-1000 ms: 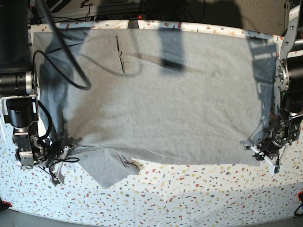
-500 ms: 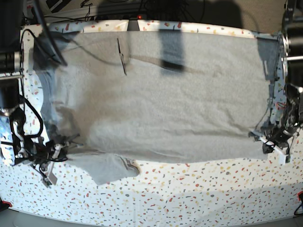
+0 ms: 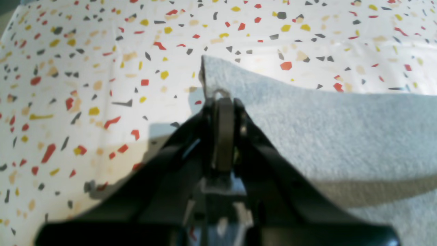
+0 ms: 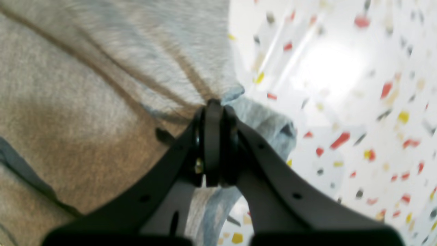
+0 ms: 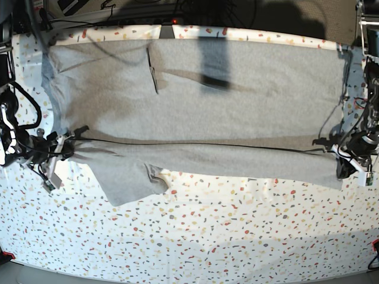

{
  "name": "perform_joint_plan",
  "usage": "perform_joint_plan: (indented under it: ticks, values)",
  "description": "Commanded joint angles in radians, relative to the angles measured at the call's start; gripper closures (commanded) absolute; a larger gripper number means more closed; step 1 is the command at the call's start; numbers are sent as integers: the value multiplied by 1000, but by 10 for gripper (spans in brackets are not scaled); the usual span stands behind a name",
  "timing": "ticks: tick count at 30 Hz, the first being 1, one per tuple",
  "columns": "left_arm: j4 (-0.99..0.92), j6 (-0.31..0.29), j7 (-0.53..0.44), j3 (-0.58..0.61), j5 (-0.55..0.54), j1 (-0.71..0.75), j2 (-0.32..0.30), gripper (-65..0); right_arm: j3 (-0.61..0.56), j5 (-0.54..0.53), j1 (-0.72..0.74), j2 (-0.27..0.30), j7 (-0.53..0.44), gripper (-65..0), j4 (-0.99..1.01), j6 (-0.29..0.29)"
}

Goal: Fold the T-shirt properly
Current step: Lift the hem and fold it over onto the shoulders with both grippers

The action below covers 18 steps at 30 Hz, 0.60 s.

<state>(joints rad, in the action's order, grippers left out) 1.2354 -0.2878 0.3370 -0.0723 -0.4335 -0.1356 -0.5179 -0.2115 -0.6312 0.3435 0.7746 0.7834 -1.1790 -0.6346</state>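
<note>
The T-shirt's held edge is above the lower layer's shadowed strip (image 5: 296,142), so the T-shirt goes farther back next, before my left gripper opens.
The light grey T-shirt (image 5: 207,100) lies spread across the table, plain side up. My right gripper (image 5: 65,149) at the base view's left is shut on a bunched fold of the shirt (image 4: 85,85), its closed jaws (image 4: 213,104) pinching grey fabric. At the base view's right, my left gripper (image 5: 340,155) is shut on the shirt's corner (image 3: 341,130), the cloth caught at its tip (image 3: 223,99). A straight taut crease runs across the shirt between the two grippers. A sleeve (image 5: 127,180) hangs toward the front beside the right gripper.
The table (image 5: 237,236) has a white terrazzo-speckled cover, bare along the front. Dark cables and equipment (image 5: 177,12) line the far edge. An arm's shadow (image 5: 214,65) falls on the shirt. Arm bodies stand at both side edges.
Both grippers have moved outward toward the table's sides with the fabric in them. The shirt's near part is now stretched taut in a straight line; the sleeve has shifted left.
</note>
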Motion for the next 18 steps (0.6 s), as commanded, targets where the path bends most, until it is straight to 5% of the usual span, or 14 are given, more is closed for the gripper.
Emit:
perform_joint_plan:
  ticks: [1, 15, 18]
  values:
    - [18, 11, -19, -26, -21, -9, -23, 0, 43, -2, 2, 26, -14, 0, -31, 6]
    - [220, -26, 45, -66, 0, 200, -23, 0, 427, -1, -351, -15, -13, 0, -262, 6]
    - [262, 25, 44, -71, 53, 251, -23, 0, 471, -1, -401, -34, -18, 0, -265, 6]
